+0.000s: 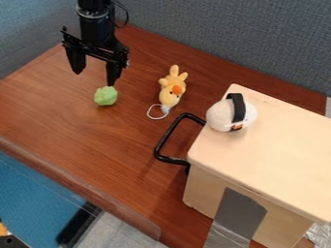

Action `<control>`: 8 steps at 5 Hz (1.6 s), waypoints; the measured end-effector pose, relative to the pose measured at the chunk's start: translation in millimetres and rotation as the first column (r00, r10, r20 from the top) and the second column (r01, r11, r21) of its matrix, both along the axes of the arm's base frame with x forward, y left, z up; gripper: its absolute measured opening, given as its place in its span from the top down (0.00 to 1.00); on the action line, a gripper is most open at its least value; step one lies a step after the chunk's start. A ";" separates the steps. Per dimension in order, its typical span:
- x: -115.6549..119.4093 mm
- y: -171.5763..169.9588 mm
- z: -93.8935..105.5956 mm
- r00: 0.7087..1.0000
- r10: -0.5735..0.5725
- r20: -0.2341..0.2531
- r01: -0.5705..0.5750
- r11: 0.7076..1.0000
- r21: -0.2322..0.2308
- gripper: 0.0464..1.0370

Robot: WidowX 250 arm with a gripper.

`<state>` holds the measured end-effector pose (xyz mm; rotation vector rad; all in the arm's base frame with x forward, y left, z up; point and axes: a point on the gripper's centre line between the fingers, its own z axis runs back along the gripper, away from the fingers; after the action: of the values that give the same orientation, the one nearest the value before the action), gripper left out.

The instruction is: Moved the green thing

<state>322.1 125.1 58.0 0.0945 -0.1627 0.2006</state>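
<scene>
The green thing will be grabbed next by its lumpy body, to move to another spot on the brown table.
The black gripper (95,77) hangs over the upper left of the brown table, its two fingers spread wide with nothing between them. A small, lumpy green thing (105,96) rests on the table just below the tip of the gripper's right-hand finger in the view. Whether that fingertip touches it, I cannot tell.
A yellow plush toy (169,92) with an orange beak and a white loop lies right of the green thing. At the lower right stands a pale wooden box (278,150) with a black handle (169,140), a white round toy (223,116) on top. The table's front edge (84,193) runs along the lower left.
</scene>
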 end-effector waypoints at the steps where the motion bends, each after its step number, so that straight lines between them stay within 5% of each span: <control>1: -2.5 -0.9 -13.0 0.999 0.004 -0.036 -0.005 1.000 -0.014 0.04; 4: 32.0 -14.8 -44.7 0.998 0.006 -0.065 -0.008 0.999 -0.038 0.04; 6: 30.9 -1.5 -54.0 0.993 0.006 -0.117 -0.002 0.999 0.035 0.04; 7: 16.0 6.8 -58.9 0.986 0.019 -0.167 -0.015 1.000 0.023 0.09; 8: 17.5 7.3 -56.9 0.986 0.025 -0.166 -0.023 1.000 0.012 0.31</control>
<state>339.6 132.3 1.1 0.1232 0.0034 0.2148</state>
